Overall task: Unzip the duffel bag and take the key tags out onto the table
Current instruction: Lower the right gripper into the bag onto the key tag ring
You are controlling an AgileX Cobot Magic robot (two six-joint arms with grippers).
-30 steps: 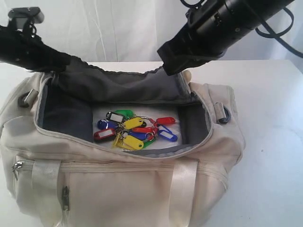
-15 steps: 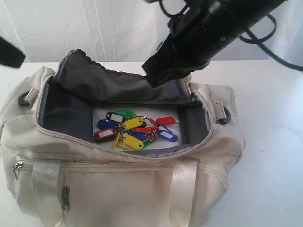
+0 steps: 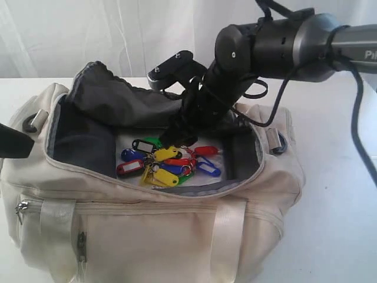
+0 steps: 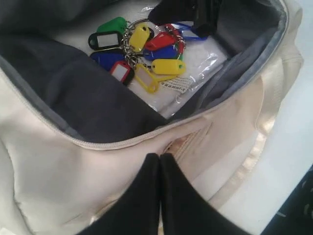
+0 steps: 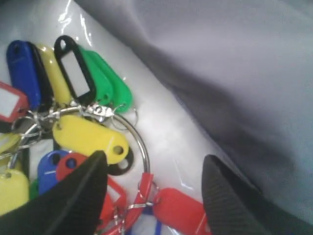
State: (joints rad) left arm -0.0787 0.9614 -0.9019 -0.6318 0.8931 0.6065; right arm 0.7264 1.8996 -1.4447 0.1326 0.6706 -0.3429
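My right gripper grabs the key tags' metal ring by its red sleeve [image 5: 145, 186] next. Then it takes the tags out of the duffel bag.
The cream duffel bag [image 3: 147, 236] stands on the white table [image 3: 341, 177] with its top unzipped, showing dark grey lining. The key tags [image 3: 168, 162], a bright bunch on a metal ring, lie on clear plastic on the bag's floor. My right gripper [image 3: 184, 134] reaches down into the opening. In the right wrist view it [image 5: 155, 159] is open, just above the ring and the tags [image 5: 88, 134], with nothing between its fingers. My left gripper [image 4: 160, 156] is shut and empty, hovering over the bag's near wall [image 4: 73, 176], and shows dark at the left edge [image 3: 15, 141].
The grey-lined top flap [image 3: 118, 97] is folded back over the far rim, beside my right arm. Satin handles [image 3: 227, 236] and a front pocket zipper [image 3: 80, 244] face the camera. A black cable [image 3: 356, 118] hangs from the right arm. White curtain behind.
My right gripper has come down from the bag's far rim into the opening and opened over the tags. The left arm has drawn back from the flap, down to the left edge.
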